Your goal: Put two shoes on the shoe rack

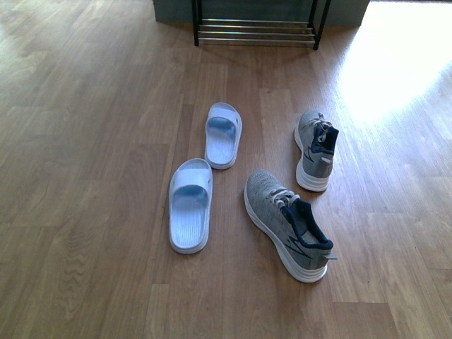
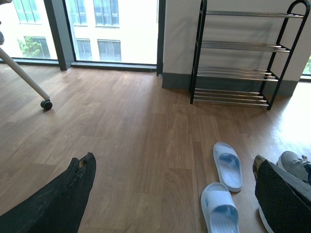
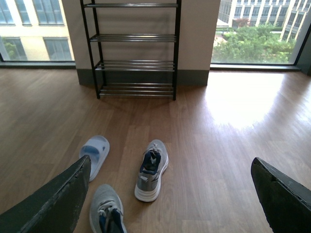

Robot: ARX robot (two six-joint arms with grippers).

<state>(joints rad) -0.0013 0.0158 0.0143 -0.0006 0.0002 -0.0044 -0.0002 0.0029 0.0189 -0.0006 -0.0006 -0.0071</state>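
Observation:
My left gripper picks up the sneaker by the thin collar edge beside its laces next. The sneaker's toe (image 1: 260,186) is round and sloping.
Two grey knit sneakers lie on the wood floor: the near one (image 1: 289,224) points away to the left, the far one (image 1: 315,147) stands closer to the rack. The right wrist view shows the far sneaker (image 3: 151,170) and the near sneaker (image 3: 107,211). Left of them lie two pale blue slides (image 1: 191,204) (image 1: 223,134), also seen as slides (image 2: 228,165) (image 2: 219,209) from the left wrist. The shoe rack (image 1: 256,32) stands at the far wall, shelves bare (image 3: 133,38) (image 2: 240,46). My left gripper (image 2: 175,194) and right gripper (image 3: 170,191) are open, high above the floor, holding nothing.
A white chair leg with a castor (image 2: 46,104) stands on the floor to the far left. Tall windows run along the wall on both sides of the rack. A bright patch of sunlight (image 1: 395,63) falls on the floor at the right.

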